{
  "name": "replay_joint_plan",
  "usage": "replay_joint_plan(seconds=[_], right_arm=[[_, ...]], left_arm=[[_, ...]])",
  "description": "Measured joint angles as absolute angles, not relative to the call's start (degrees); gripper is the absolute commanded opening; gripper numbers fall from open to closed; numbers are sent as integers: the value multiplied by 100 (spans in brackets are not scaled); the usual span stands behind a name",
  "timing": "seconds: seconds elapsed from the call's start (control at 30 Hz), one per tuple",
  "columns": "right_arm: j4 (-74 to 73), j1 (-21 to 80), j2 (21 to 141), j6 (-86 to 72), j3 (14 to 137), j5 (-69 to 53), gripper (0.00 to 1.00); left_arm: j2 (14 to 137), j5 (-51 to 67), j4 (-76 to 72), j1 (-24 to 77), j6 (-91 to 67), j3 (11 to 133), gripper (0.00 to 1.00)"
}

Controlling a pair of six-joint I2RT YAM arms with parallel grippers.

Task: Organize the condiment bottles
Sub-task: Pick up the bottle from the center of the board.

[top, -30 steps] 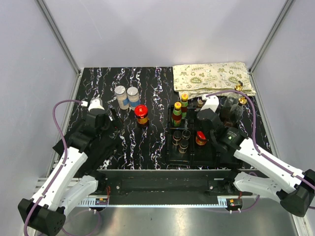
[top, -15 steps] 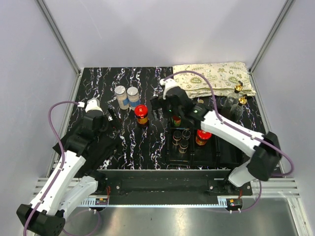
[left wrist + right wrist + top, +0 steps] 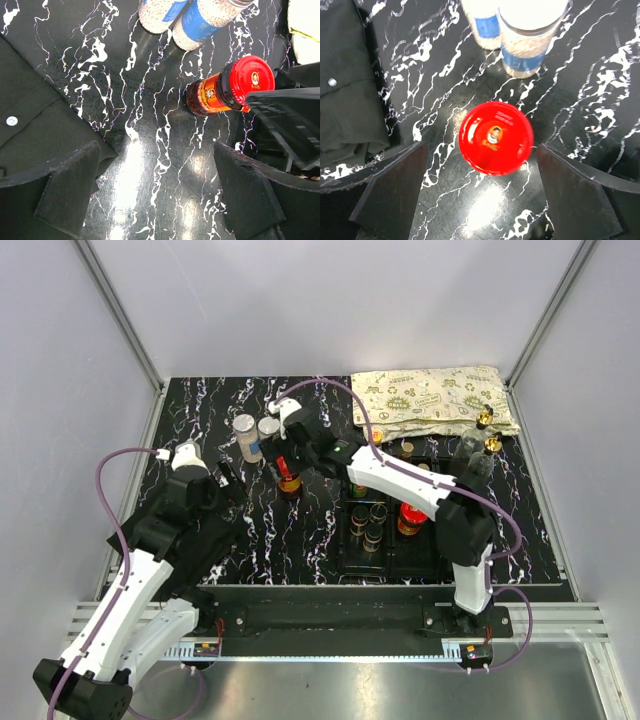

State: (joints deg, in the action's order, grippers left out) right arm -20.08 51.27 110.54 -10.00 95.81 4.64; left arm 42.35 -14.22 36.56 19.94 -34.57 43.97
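Note:
The red-lidded jar's bottom must stay free to settle into the tray, so my right gripper should next lift the jar by the rim of its lid.
A red-lidded dark jar (image 3: 288, 476) stands upright on the black marble table, in front of two grey-lidded shakers (image 3: 256, 434). My right gripper (image 3: 289, 460) reaches across from the right and hovers over this jar, open. In the right wrist view the red lid (image 3: 496, 137) lies between and just ahead of the spread fingers, untouched, and the shakers (image 3: 527, 35) stand beyond it. My left gripper (image 3: 227, 480) is open to the left of the jar, with only bare table between its fingers (image 3: 70, 185). The jar (image 3: 227, 91) shows up and to the right in that view.
A black compartment tray (image 3: 440, 565) at right holds several bottles and another red-lidded jar (image 3: 409, 518). Clear gold-spouted glass bottles (image 3: 478, 448) stand at its far right. A patterned bag (image 3: 430, 400) lies at the back right. A black cloth (image 3: 200, 540) lies under the left arm.
The right arm has swung from over the tray to the left, ending above the red-lidded jar on the table. The left arm has barely shifted.

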Motion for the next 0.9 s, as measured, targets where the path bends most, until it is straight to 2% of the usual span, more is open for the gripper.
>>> replay_joint_plan(seconds=[0.67, 0.9], right_arm=[[-2366, 5251, 11852, -943, 9922, 1031, 100], [-2392, 5251, 11913, -956, 10018, 1153, 87]], left_arm=[[4160, -1420, 3669, 1994, -3457, 4357, 99], [4160, -1420, 3671, 1994, -3457, 4357, 99]])
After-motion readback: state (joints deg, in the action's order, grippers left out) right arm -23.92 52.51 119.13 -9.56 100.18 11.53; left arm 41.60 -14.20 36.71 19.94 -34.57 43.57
